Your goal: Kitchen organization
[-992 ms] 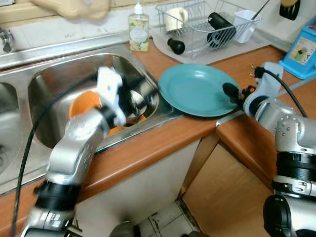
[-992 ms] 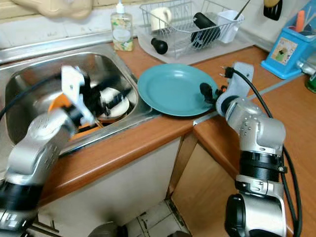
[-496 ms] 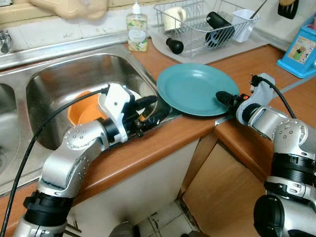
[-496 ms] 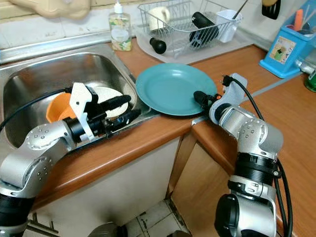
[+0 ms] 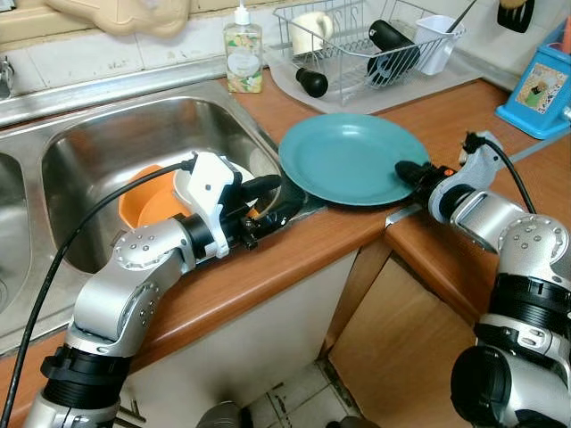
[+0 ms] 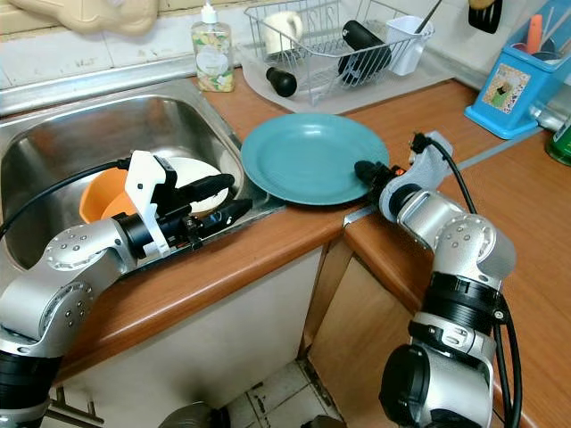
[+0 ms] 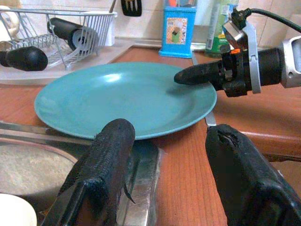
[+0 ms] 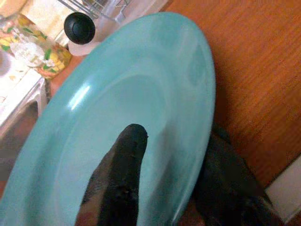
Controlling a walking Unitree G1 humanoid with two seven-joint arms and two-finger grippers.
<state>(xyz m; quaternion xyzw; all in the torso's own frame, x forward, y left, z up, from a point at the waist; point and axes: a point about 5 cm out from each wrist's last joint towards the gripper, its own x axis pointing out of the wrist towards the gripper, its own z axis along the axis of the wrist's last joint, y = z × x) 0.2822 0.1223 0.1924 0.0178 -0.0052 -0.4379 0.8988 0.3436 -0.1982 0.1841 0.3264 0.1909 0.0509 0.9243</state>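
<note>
My left gripper grabs the teal plate's thin rim beside the sink next, since the plate's broad side spreads far wider than the open fingers.
A teal plate (image 5: 348, 156) is held tilted on the wooden counter just right of the sink (image 5: 134, 89), its right side raised. My right gripper (image 5: 403, 169) is at the plate's right rim, shut on the teal plate (image 8: 117, 94), one finger on top and one under the edge. My left gripper (image 5: 285, 196) rests at the sink's right edge, open with nothing between its fingers (image 7: 113, 141), pointing at the plate (image 7: 117, 99). An orange bowl (image 5: 141, 201) and a white dish (image 6: 192, 171) sit in the basin behind the left wrist.
A wire dish rack (image 5: 366, 45) with a mug, a cup and black items stands behind the plate. A soap bottle (image 5: 243, 58) is at the sink's back corner. A blue utensil holder (image 5: 542, 85) stands at the far right. The counter's front edge drops to the floor.
The left arm swung out from over the basin to the sink's right edge and has held there. The right gripper has stayed at the plate's rim.
</note>
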